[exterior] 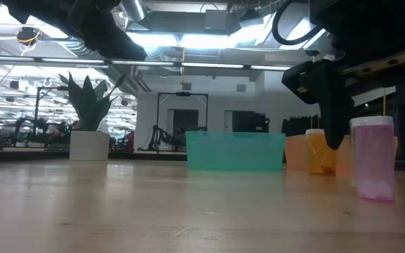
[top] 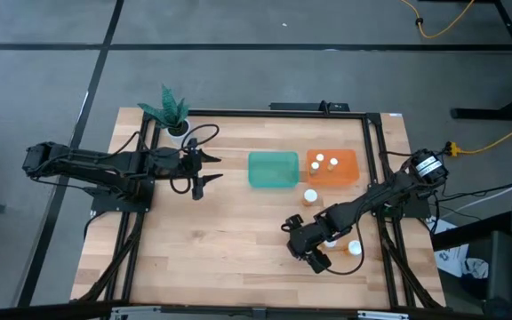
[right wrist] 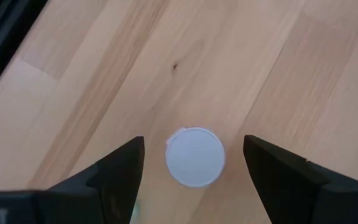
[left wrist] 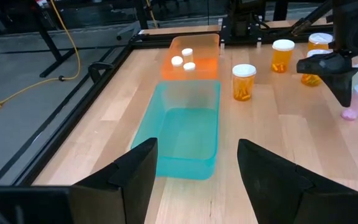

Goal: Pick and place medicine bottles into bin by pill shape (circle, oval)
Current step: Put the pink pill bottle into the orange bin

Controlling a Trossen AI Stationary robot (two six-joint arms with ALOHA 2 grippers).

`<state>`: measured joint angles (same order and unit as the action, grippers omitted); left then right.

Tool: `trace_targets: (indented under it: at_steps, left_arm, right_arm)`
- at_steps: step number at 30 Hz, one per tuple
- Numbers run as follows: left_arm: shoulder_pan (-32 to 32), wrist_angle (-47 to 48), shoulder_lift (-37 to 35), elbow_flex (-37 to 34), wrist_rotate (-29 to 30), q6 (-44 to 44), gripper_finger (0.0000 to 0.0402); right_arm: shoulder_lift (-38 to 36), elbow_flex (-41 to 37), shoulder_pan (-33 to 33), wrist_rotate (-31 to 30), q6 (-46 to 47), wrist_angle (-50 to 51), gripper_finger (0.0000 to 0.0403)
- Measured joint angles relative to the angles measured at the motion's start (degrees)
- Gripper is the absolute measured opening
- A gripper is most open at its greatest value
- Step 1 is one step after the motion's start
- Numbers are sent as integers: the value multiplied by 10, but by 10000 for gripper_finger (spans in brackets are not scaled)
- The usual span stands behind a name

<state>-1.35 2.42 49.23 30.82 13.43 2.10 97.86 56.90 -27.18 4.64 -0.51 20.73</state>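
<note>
I need to pick up this medicine bottle next by its white cap point(right wrist: 195, 157) with my right gripper, so I can sort it by pill shape into the orange bin.
My right gripper point(top: 314, 256) is open near the table's front right and points down. In its wrist view point(right wrist: 193, 142) a bottle's round white cap point(right wrist: 195, 157) stands below, between the two fingers and apart from both. Other amber bottles stand on the table point(top: 310, 196) point(top: 332, 236) point(top: 354, 249). A pink-looking bottle point(exterior: 373, 158) stands beside the right gripper. Three white-capped bottles point(left wrist: 184, 59) stand in the orange bin point(top: 348, 169). The teal bin point(top: 273, 169) shows nothing inside it. My left gripper point(top: 210, 171) is open and holds nothing, left of the teal bin point(left wrist: 185, 137).
A white pot with a green plant point(top: 172, 114) stands at the table's far left. A black frame rail point(top: 376, 151) runs along the table's right side. Bare wood lies in the middle and near left of the table.
</note>
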Motion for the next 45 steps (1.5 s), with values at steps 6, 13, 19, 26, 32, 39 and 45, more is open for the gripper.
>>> trace_targets:
  at_steps: [6,13,19,26,32,39,45]
  left_arm:
    - [0,2,0,0,0,0,214]
    - [0,2,0,0,0,0,214]
    - [0,2,0,0,0,0,214]
    - [0,19,0,0,0,0,214]
    - [0,23,0,0,0,-1,214]
    - [0,23,0,0,0,0,214]
    - [0,23,0,0,0,0,214]
  right_arm:
    - [0,0,0,0,0,-3,254]
    - [0,0,0,0,1,-2,193]
    - [-21,-1,0,0,3,20,147]
    - [-121,-1,0,-52,3,65,106]
    - [-211,0,0,-127,32,138,112]
    - [-313,0,0,-287,163,298,107]
    - [-370,0,1,-431,347,420,109]
